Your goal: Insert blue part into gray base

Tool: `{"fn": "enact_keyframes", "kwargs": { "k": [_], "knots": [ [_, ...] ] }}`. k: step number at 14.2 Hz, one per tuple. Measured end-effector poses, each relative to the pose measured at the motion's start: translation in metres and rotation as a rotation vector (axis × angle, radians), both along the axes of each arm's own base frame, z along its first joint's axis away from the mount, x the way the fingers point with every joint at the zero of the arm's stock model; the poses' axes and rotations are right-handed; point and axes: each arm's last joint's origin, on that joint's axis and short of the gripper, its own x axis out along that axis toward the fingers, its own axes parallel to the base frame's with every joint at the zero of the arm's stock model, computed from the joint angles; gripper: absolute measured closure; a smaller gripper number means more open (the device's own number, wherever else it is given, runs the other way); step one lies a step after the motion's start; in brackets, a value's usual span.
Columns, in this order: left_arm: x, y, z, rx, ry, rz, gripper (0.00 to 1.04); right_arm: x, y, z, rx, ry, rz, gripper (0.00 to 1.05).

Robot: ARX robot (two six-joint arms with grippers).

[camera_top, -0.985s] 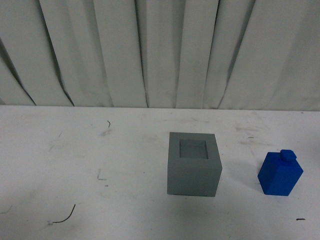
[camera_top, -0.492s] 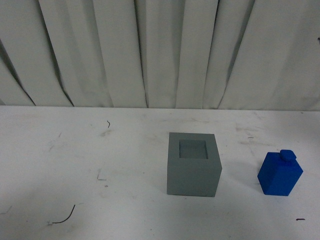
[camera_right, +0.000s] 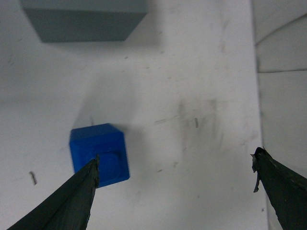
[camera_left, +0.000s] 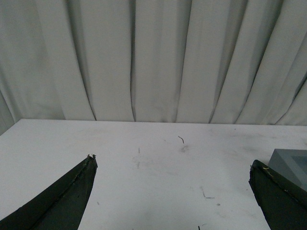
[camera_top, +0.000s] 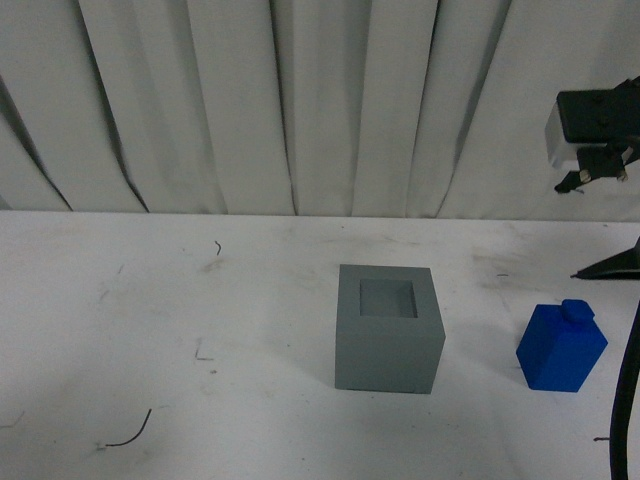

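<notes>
The blue part has to fit into the gray base's hollow (camera_top: 387, 298), so my right gripper needs to grab it by its knobbed end (camera_top: 574, 316) next.
The gray base (camera_top: 388, 328), a cube with a square recess in its top, stands near the middle of the white table. To its right the blue part (camera_top: 560, 347) stands upright, knob up, apart from the base. My right arm (camera_top: 595, 122) hangs high at the right, one dark finger (camera_top: 615, 265) above and beyond the blue part. In the right wrist view the right gripper (camera_right: 176, 158) is open above the table; the blue part (camera_right: 101, 143) lies by one fingertip and the gray base (camera_right: 84, 21) beyond it. My left gripper (camera_left: 172, 163) is open over bare table, a corner of the gray base (camera_left: 293, 160) beside one finger.
A pleated white curtain (camera_top: 300, 100) closes the back of the table. A black cable (camera_top: 628, 400) runs down the right edge of the front view. A small dark wire scrap (camera_top: 130, 433) lies at the front left. The tabletop (camera_top: 150, 300) carries scuff marks.
My right arm has come into the front view at the upper right, above the blue part. Both blocks stand where they were.
</notes>
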Motion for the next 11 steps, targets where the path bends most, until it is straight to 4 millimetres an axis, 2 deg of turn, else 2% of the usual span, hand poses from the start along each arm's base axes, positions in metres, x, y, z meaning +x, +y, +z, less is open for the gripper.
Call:
{"fn": "enact_keyframes", "kwargs": {
  "k": [2,5,7,11],
  "knots": [
    [0.000,0.000,0.000,0.000,0.000,0.000,0.07,0.004,0.001,-0.006,-0.099,0.120,0.035,0.06],
    [0.000,0.000,0.000,0.000,0.000,0.000,0.07,0.009,0.014,-0.020,-0.165,0.203,0.077,0.06],
    [0.000,0.000,0.000,0.000,0.000,0.000,0.07,0.012,0.025,-0.030,-0.168,0.219,0.108,0.06],
    [0.000,0.000,0.000,0.000,0.000,0.000,0.07,0.016,0.026,-0.043,-0.169,0.216,0.106,0.06]
  ]
}}
